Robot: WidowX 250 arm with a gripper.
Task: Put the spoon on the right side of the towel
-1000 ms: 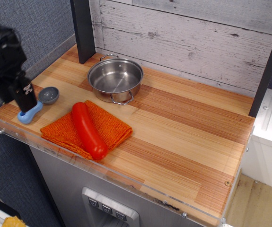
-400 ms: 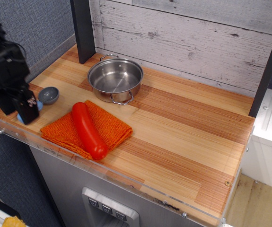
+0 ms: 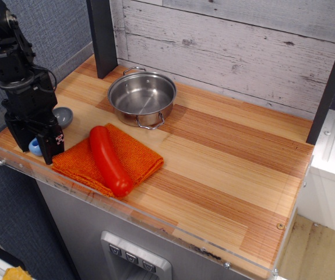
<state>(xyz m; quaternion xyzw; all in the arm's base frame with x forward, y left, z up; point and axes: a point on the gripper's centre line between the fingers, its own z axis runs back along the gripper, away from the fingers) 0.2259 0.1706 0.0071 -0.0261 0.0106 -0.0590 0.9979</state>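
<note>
I need to grab the spoon by its light-blue handle [image 3: 35, 146] next with my gripper, so that I can put it on the right side of the towel [image 3: 133, 156].
The spoon lies at the table's left edge. Its grey bowl [image 3: 64, 116] shows just right of the arm, and the end of its light-blue handle [image 3: 35, 146] shows between the fingers. My black gripper [image 3: 35, 146] is lowered over the handle. Its two fingers [image 3: 50, 149] stand apart on either side of the handle, so it is open, with no grip visible. The arm hides most of the handle. The orange towel [image 3: 133, 156] lies just right of the gripper, near the front edge.
A long red sausage-shaped object [image 3: 108, 159] lies across the towel. A steel pot [image 3: 142, 98] stands behind the towel. A dark post [image 3: 102, 35] rises at the back left. A clear plastic lip [image 3: 155, 224] runs along the front edge. Bare wood [image 3: 231, 169] lies right of the towel.
The gripper has moved right and down from beside the spoon. It now straddles the blue handle and hides most of it. The spoon, towel and pot have not moved.
</note>
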